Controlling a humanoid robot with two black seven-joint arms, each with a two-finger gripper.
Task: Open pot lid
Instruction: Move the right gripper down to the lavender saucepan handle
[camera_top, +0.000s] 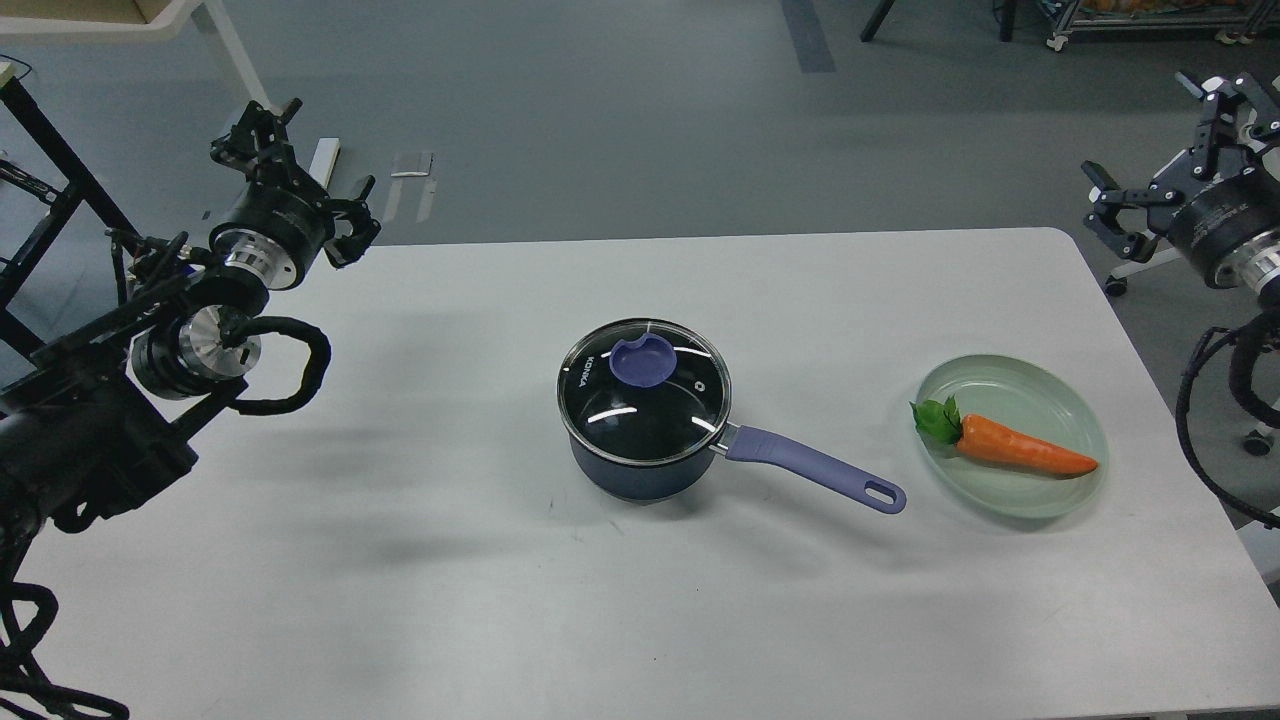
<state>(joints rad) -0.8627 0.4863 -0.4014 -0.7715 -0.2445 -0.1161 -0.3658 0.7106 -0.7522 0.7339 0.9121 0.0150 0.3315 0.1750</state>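
Observation:
I will next grab the lid by its narrow purple knob with my left gripper, because the lid's glass disc is as wide as the pot.
A dark blue pot with a purple handle pointing right stands in the middle of the white table. Its glass lid with a purple knob sits closed on the pot. My left gripper is open and empty above the table's far left corner, well away from the pot. My right gripper is open and empty beyond the table's far right corner.
A pale green plate holding an orange carrot with green leaves sits to the right of the pot handle. Black cables hang from both arms. Grey floor lies beyond the table's far edge.

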